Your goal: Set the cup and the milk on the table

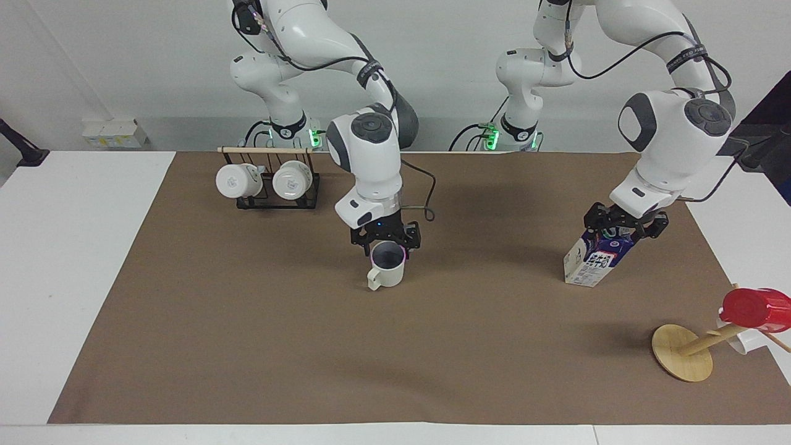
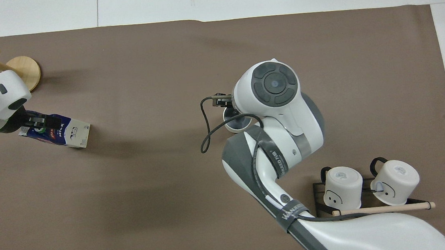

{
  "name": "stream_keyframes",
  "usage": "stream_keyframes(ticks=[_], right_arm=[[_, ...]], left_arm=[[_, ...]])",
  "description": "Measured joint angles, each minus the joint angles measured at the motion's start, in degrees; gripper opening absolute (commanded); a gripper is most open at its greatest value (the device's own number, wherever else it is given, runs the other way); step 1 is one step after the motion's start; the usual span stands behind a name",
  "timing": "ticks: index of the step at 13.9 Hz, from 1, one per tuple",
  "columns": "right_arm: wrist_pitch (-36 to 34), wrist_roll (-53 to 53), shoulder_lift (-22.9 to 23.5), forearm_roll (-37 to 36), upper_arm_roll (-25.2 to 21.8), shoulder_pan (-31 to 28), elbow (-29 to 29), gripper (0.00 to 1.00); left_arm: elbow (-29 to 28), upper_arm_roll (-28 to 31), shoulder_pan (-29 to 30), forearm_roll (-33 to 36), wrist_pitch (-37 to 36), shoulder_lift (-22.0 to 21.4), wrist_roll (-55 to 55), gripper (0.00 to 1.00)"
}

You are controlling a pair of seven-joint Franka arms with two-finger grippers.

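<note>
I am just closing my left gripper around the blue and white milk carton (image 2: 66, 132) near its capped top (image 2: 35, 131), and next I need to grip it firmly and put the milk on the tabletop beside the white cup.
The cream-white cup (image 1: 387, 272) stands upright on the brown sheet of the table (image 1: 247, 334), handle pointing away from the robots. My right gripper (image 1: 386, 238) hangs just above its rim, open and empty. In the overhead view only part of the cup's rim (image 2: 233, 125) shows under the right wrist. The blue and white milk carton (image 1: 596, 261) stands on the sheet toward the left arm's end. My left gripper (image 1: 624, 225) is starting to close on the carton, its fingers still open on either side of the carton's top. The overhead view shows the carton (image 2: 66, 132) and the left gripper (image 2: 39, 121) over its cap end.
A black rack with two white mugs (image 1: 269, 182) stands near the right arm's base. A wooden mug tree (image 1: 683, 352) with a red cup (image 1: 757, 309) stands at the left arm's end, farther from the robots than the milk.
</note>
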Motion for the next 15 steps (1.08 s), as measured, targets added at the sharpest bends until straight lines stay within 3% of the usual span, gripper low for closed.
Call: stream_keyframes(ticks=[7, 15], right_arm=[[-10.5, -8.1, -9.0, 0.0, -0.2, -8.8, 0.0, 1.00], [-24.0, -20.7, -16.9, 0.0, -0.3, -20.6, 0.0, 1.00]], left_arm=[[2.6, -0.9, -2.4, 0.0, 0.7, -0.4, -5.6, 0.26], [10.9, -1.4, -20.1, 2.2, -0.5, 2.6, -32.0, 0.25]])
